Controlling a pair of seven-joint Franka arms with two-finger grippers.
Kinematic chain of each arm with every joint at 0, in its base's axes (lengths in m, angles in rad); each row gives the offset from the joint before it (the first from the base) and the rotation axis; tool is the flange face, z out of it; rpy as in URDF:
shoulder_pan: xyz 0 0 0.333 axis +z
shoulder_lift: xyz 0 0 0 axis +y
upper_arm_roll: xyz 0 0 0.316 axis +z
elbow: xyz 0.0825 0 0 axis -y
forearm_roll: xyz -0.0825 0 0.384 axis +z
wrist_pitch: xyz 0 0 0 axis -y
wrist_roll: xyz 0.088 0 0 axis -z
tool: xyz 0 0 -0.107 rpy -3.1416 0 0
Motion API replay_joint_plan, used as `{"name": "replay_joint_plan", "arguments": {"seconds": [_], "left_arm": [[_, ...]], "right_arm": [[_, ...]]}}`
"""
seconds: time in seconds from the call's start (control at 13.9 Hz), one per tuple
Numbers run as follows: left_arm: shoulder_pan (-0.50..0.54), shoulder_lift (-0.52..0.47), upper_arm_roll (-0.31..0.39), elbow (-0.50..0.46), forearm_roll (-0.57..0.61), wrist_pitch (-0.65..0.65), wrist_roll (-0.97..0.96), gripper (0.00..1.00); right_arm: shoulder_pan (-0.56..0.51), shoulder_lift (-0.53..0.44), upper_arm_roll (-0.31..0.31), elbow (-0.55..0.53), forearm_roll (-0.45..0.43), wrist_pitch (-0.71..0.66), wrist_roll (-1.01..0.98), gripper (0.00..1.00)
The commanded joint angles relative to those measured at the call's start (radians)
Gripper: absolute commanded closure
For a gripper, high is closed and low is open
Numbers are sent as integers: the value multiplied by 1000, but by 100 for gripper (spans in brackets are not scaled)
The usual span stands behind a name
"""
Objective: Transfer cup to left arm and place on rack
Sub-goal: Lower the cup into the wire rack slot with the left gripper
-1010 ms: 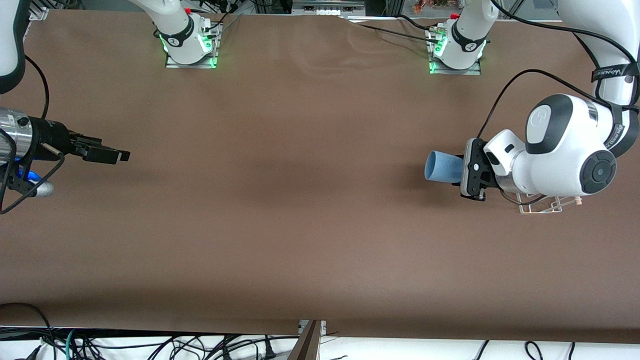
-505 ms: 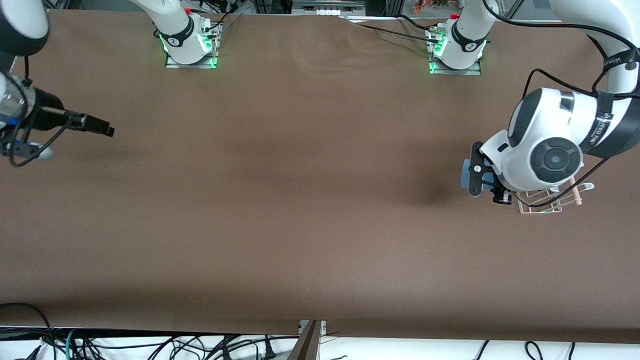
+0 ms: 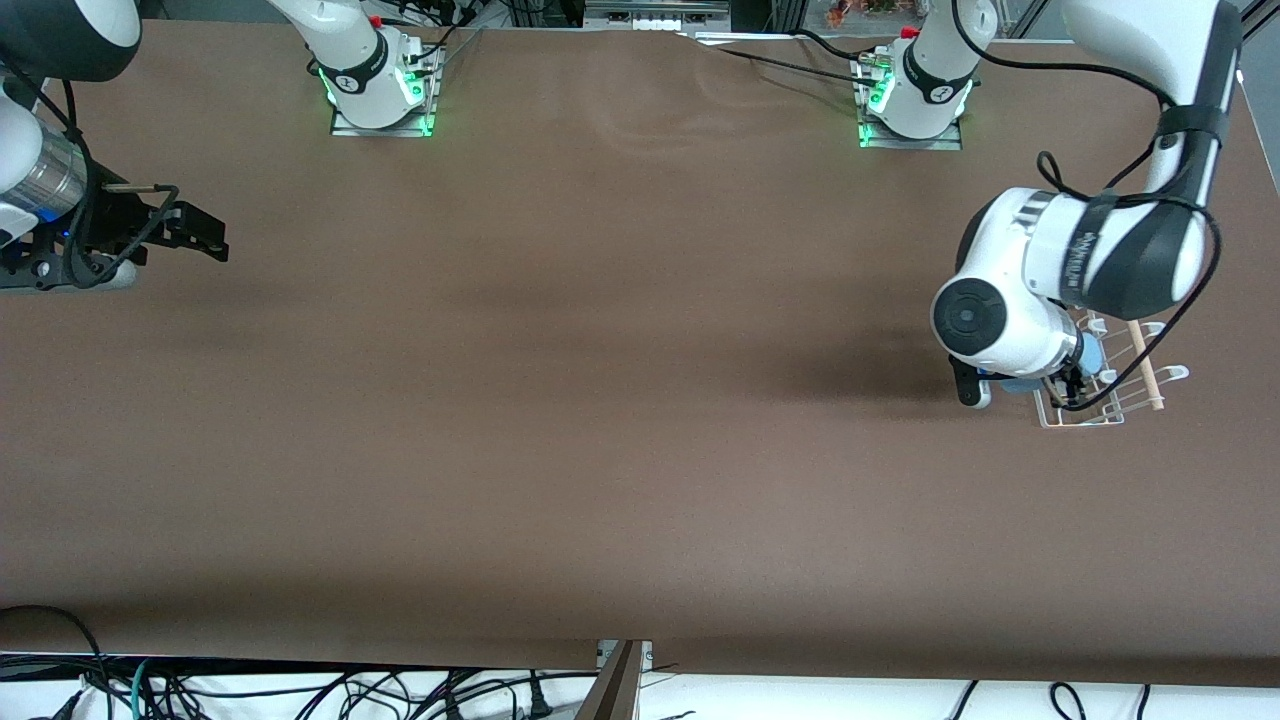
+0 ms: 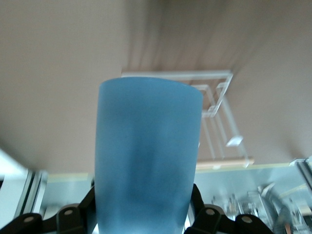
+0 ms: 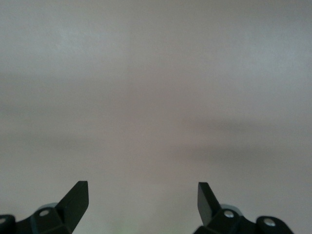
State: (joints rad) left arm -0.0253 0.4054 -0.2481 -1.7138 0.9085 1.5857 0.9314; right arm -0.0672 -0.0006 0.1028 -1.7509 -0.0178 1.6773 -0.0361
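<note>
The cup (image 3: 1094, 353) (image 4: 146, 156) is hanging above the white wire rack, so I should move it about 11 cm across, toward its place in the rack, and lower it about 8 cm before my left gripper lets go of it.
The light-blue cup (image 4: 146, 156) is gripped between the black fingers of my left gripper (image 4: 144, 207). In the front view the left arm's wrist covers most of it, and only slivers of the cup (image 3: 1094, 353) show over the rack. My left gripper (image 3: 1068, 380) hangs over the white wire rack (image 3: 1095, 412), at the left arm's end of the table. The rack (image 4: 214, 92) and its wooden rod (image 4: 226, 164) show past the cup in the left wrist view. My right gripper (image 3: 205, 236) is open and empty over bare table at the right arm's end, also in its wrist view (image 5: 142, 195).
The brown table (image 3: 600, 400) carries nothing else. The two arm bases (image 3: 378, 90) (image 3: 915, 100) stand along the edge farthest from the front camera. The left arm's black cable (image 3: 1150, 360) loops over the rack's wooden rod (image 3: 1145, 365).
My left arm has swung the cup from over bare table to over the rack, turning its wrist downward. My right gripper has drawn back toward its end of the table.
</note>
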Motion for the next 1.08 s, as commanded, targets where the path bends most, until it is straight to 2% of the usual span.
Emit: {"name": "replay_joint_plan", "arguments": {"seconds": [0.0, 0.14, 0.29, 0.43, 0.79, 1.01], "left_arm": [[5, -45, 3, -89, 153, 0, -139, 100], [7, -50, 7, -133, 217, -4, -213, 100], [16, -50, 12, -206, 330, -9, -248, 100], [68, -48, 7, -243, 391, 2, -328, 100], [79, -33, 9, -277, 424, 39, -350, 100], [122, -31, 9, -309, 474, 121, -352, 100]], "right_arm": [[-29, -18, 31, -16, 2, 22, -13, 1], [-29, -21, 32, -16, 33, 15, -19, 1], [-29, -19, 31, -9, 35, 1, -22, 1], [-29, -15, 29, -9, 35, 1, -25, 1], [-25, -13, 35, -6, 42, -5, -13, 1], [-23, -10, 37, 10, 44, -13, -21, 1]]}}
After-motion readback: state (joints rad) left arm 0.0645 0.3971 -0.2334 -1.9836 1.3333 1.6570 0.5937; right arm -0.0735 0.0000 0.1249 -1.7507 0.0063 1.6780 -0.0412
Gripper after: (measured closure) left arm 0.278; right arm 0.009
